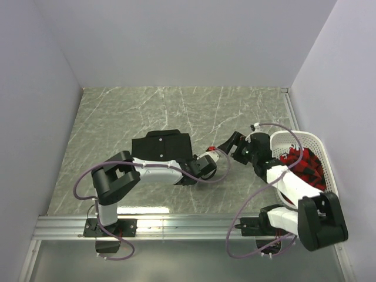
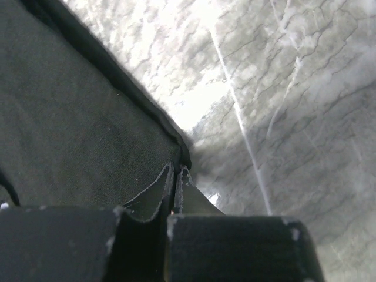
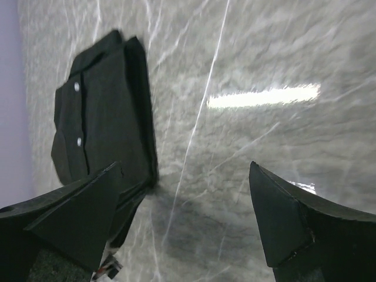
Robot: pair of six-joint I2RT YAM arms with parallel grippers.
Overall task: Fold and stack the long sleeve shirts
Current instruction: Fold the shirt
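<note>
The folded black shirt still needs to be lifted and turned for stacking. My right gripper should next grab the shirt's side edge facing this gripper, layers together.
A black long sleeve shirt (image 1: pixel 160 145) lies folded on the marble table, its collar and pale buttons (image 3: pixel 77 87) showing in the right wrist view. My left gripper (image 1: pixel 194 162) sits low at the shirt's near right corner. Its fingertips (image 2: pixel 183 176) are pressed together on the hem of the black shirt (image 2: pixel 76 117) there. My right gripper (image 1: pixel 231 143) hovers to the right of the shirt, over bare table, with its jaws wide apart and nothing between them (image 3: pixel 183 166).
A white plastic basket (image 1: pixel 305 138) stands at the table's right edge, behind the right arm, holding red and black cloth (image 1: pixel 302 167). Walls close in the table on the left, back and right.
</note>
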